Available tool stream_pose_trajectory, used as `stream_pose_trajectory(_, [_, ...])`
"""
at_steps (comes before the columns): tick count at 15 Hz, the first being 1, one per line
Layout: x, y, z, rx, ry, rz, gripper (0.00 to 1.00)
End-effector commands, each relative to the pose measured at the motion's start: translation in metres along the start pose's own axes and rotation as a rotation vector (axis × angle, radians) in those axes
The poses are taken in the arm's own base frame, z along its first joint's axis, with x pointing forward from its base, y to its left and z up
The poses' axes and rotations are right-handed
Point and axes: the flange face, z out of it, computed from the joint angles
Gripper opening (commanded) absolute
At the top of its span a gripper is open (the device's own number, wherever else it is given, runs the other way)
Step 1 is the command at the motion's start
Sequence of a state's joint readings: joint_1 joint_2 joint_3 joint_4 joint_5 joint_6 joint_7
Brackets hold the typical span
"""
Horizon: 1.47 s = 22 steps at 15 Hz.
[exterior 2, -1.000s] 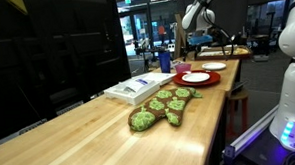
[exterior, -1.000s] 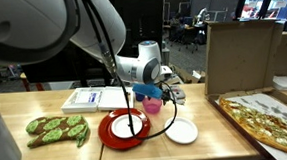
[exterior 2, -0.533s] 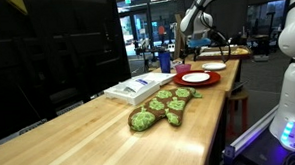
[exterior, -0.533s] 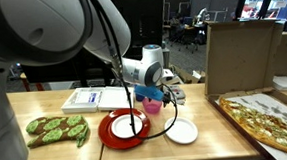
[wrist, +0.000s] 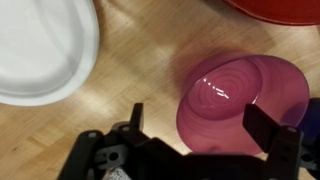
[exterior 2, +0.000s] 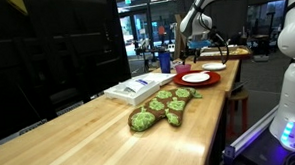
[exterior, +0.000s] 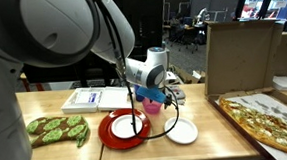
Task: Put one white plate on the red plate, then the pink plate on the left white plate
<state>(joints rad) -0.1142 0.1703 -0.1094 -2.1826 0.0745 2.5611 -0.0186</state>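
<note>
The pink bowl's near rim is between my fingers, one outside and one inside the bowl, so my gripper should close now. Closing now would hold the bowl's rim.
The large red plate lies near the table's front edge with one white plate on it; both also show in an exterior view, red plate and white plate. A second white plate lies bare on the wood beside it, and fills the wrist view's upper left as white plate. The small pink bowl sits behind them. My gripper hangs open just above the pink bowl, one finger over bare wood and the other over the dish. Nothing is held.
A green patterned mitt lies at the table's end, with a white flat box behind it. A blue cup stands close behind the pink bowl. An open cardboard box with a pizza in it sits on the same table.
The arm has shifted slightly sideways and lower toward the pink bowl. The jaws have stayed open and the plates have not moved.
</note>
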Motion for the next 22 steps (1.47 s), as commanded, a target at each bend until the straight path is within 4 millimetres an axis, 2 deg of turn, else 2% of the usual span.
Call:
stream_pose_trajectory(1, [0.0058, 0.0023, 0.0013, 0.023, -0.021, -0.009, 1.00])
stream_pose_trajectory(5, [0.0085, 0.0030, 0.0046, 0.022, -0.031, -0.011, 1.00])
stream_pose_trajectory(7, [0.0091, 0.0038, 0.0055, 0.022, -0.037, -0.011, 0.95])
stream_pose_trajectory(9, [0.0098, 0.0045, 0.0070, 0.022, -0.042, -0.009, 0.73])
stream_pose_trajectory(11, [0.0112, 0.0048, 0.0077, 0.022, -0.044, -0.007, 0.61])
stream_pose_trajectory(18, [0.0132, 0.0048, 0.0074, 0.023, -0.038, -0.008, 0.05])
stream_pose_trajectory(19, [0.0127, 0.0056, 0.0072, 0.024, -0.038, -0.006, 0.01])
stream_pose_trajectory(22, [0.0135, 0.0081, 0.0046, 0.030, -0.032, 0.004, 0.00])
